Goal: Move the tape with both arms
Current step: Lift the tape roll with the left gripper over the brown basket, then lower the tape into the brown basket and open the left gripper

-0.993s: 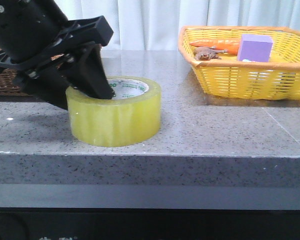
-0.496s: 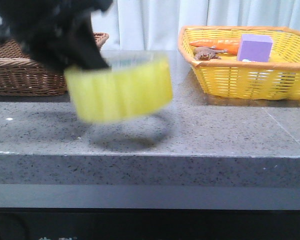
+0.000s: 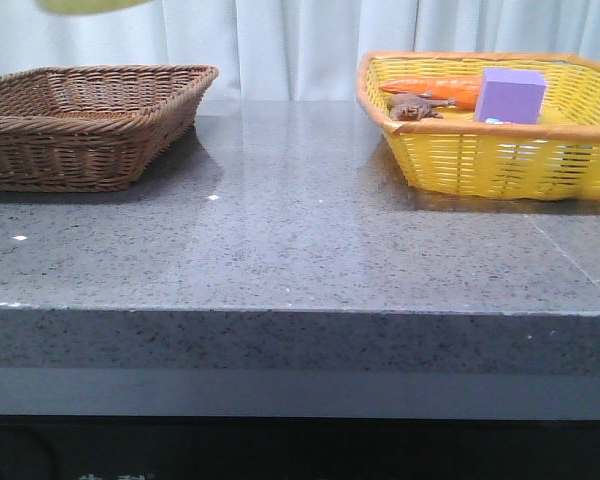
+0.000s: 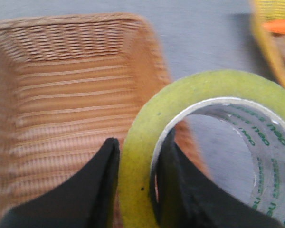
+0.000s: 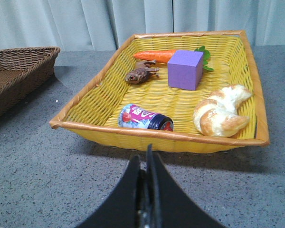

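Note:
The tape (image 3: 95, 5) hangs high above the brown wicker basket's rim (image 3: 95, 120) in the front view, so it is too early to release it. My left gripper needs to keep holding it and lower it about 10 cm first.
The tape (image 4: 199, 95), a yellow-green roll with a white core and green lettering, is held high in my left gripper (image 4: 138, 156), which is shut on the roll's wall, one finger outside and one inside the core. In the front view only a sliver of the tape (image 3: 95, 5) shows at the top left edge; the left arm is out of view there. My right gripper (image 5: 147, 156) is shut and empty, held back from the grey table, facing the yellow basket (image 5: 109, 124). The right arm does not show in the front view.
A brown wicker basket (image 3: 130, 120) stands at the back left, below the lifted tape (image 4: 61, 71). The yellow basket (image 3: 460, 160) at the back right holds a purple block (image 3: 510, 95), a carrot, a toy frog, a bottle (image 5: 145, 118) and a croissant (image 5: 221, 111).
My left gripper has lifted the tape off the table, up and to the left, almost out of the front view's top edge. The baskets have not moved.

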`<control>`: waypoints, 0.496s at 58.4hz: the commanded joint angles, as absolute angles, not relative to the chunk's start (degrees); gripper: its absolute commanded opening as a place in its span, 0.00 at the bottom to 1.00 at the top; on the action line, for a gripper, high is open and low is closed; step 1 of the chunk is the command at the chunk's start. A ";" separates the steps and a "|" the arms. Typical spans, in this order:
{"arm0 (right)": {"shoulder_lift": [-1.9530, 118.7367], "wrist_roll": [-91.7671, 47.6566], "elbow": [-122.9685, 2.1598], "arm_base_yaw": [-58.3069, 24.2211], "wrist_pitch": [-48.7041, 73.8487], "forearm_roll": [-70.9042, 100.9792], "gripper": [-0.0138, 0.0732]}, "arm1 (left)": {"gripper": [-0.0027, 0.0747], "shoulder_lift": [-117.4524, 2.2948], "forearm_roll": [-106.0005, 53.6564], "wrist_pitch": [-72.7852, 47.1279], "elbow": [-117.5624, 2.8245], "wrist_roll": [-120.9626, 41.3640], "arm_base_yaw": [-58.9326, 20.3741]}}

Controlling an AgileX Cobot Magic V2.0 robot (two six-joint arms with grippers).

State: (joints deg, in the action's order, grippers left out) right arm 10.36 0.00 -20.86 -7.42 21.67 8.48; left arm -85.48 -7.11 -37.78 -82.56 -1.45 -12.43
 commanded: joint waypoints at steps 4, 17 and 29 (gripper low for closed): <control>10.86 -0.43 -22.18 -7.22 16.52 8.75 0.06 | 0.17 -88.62 -7.75 -30.21 -84.91 -2.30 -8.36; 10.86 -0.43 -22.18 -7.22 16.52 8.75 0.06 | 0.25 -94.66 -7.75 -32.04 -84.91 -2.42 -5.86; 10.86 -0.43 -22.18 -7.22 16.52 8.75 0.06 | 0.43 -95.42 -7.75 -32.21 -84.91 -2.42 -5.96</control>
State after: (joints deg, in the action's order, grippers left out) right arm 10.36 0.00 -20.86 -7.42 21.67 8.48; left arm -98.37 -6.70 -36.41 -82.67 -2.73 -5.95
